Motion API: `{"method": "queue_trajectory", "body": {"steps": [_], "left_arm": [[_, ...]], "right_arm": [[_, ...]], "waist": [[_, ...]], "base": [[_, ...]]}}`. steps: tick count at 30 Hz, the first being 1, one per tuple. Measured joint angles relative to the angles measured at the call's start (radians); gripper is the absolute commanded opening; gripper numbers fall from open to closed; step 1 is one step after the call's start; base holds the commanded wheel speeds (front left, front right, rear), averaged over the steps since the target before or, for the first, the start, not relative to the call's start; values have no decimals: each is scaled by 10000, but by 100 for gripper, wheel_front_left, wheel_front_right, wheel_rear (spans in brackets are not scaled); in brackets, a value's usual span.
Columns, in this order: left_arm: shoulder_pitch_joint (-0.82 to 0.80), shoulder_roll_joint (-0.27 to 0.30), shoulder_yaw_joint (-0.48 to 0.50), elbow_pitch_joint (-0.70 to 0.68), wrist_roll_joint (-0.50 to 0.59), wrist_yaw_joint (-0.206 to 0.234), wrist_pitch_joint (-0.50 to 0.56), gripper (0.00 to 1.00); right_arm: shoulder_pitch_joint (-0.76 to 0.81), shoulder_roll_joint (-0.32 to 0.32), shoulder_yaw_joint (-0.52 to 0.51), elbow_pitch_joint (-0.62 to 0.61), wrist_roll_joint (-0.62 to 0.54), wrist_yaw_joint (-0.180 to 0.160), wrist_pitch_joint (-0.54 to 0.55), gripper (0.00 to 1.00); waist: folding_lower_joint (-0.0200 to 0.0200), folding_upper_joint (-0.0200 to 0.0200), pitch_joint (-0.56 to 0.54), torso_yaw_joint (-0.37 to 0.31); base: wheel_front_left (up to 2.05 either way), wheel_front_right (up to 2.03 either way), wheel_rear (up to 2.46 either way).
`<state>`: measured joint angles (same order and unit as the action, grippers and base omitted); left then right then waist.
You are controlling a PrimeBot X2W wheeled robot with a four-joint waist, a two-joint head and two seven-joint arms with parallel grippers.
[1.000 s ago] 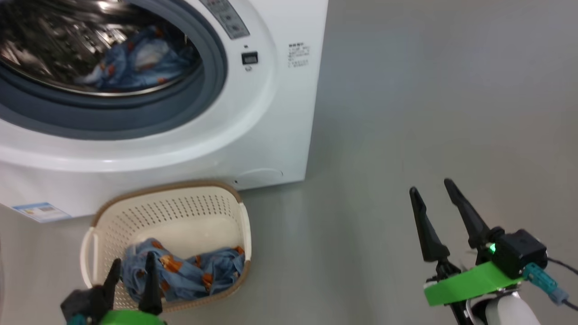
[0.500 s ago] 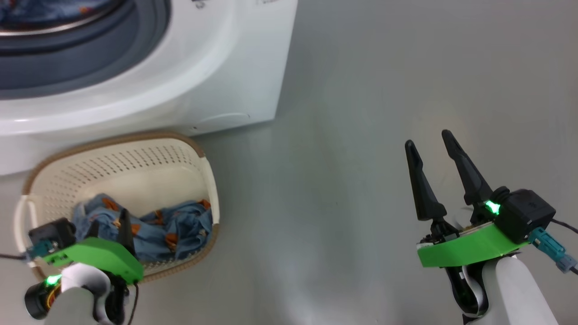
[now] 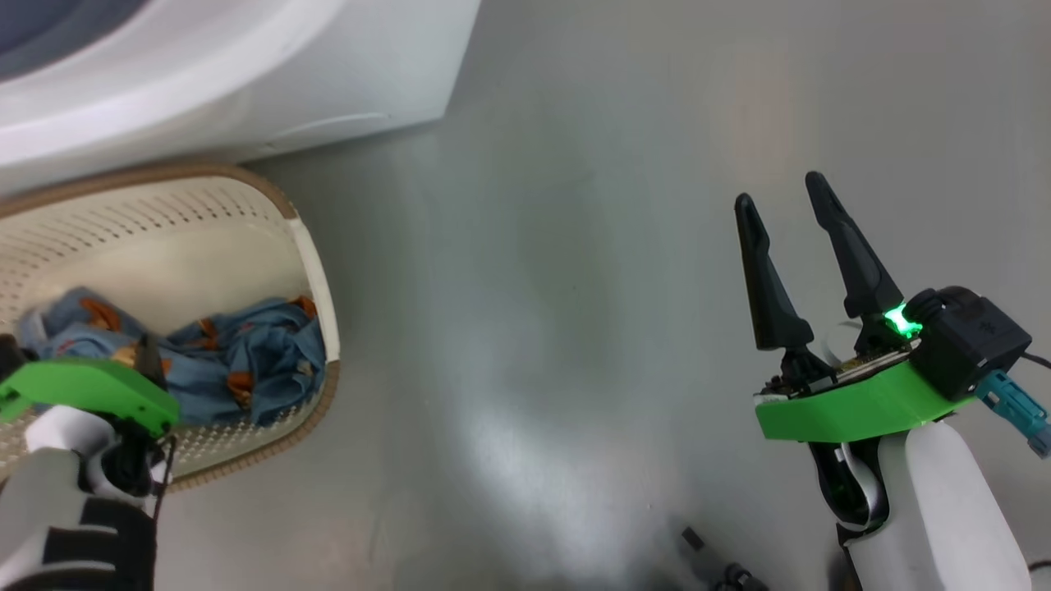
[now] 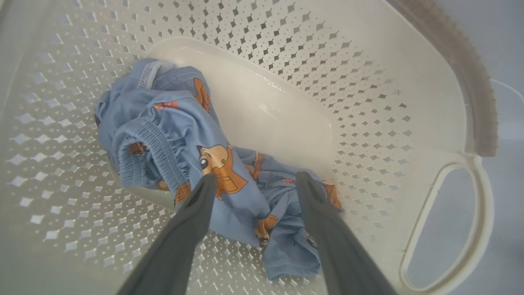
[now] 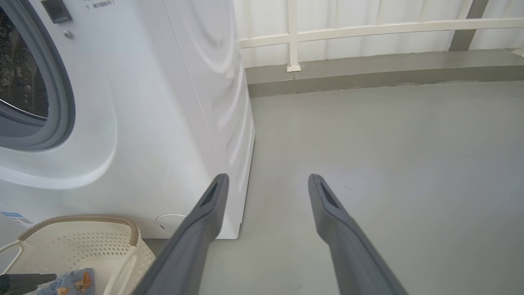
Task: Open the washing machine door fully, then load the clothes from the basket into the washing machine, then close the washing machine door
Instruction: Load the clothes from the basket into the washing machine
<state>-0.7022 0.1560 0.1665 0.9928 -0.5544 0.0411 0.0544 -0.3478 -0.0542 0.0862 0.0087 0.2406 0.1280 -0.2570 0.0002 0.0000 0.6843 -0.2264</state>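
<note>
Next, my left gripper takes the raised fold between its fingers to load the clothes, since the crumpled rest lies slack on the bottom of the basket.
The cream basket with a brown rim stands on the floor in front of the white washing machine. Light blue clothes with orange bears lie crumpled in its bottom. My left gripper is open inside the basket, its fingers just above the clothes, one on each side of a fold. My right gripper hangs open and holds nothing over bare floor, to the right of the machine. The grey ring of the drum opening shows at the left of the right wrist view. The washing machine door is out of view.
Grey floor stretches to the right of the machine. A white railing and a low grey kerb stand at the back. A small dark object lies on the floor near my base.
The head camera has tilted down, so the drum has left that view. My left gripper has gone down into the basket over the clothes. The right gripper stays open.
</note>
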Motion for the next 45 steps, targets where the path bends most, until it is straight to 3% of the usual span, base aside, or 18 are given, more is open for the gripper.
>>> {"method": "queue_trajectory", "body": {"steps": [17,41,43,45], "left_arm": [[-2133,587,-591,1768,476,589,82,100],[-3260,1091,-1011,2681,596,1091,90,100],[-3327,1089,-1049,2694,596,1129,90,65],[-3335,1089,-1081,2727,596,1131,90,46]], "right_arm": [[-651,10,121,-180,-2,0,0,100],[-671,15,261,-453,-17,0,0,100],[-671,15,234,-479,-38,0,0,100],[-671,17,205,-497,-96,0,0,100]], "waist": [[-1,0,2070,-145],[-2,0,3017,-407],[-2,0,3109,-421],[-2,0,3180,-419]], "base": [[0,0,0],[0,0,0],[0,0,0],[0,0,0]]}}
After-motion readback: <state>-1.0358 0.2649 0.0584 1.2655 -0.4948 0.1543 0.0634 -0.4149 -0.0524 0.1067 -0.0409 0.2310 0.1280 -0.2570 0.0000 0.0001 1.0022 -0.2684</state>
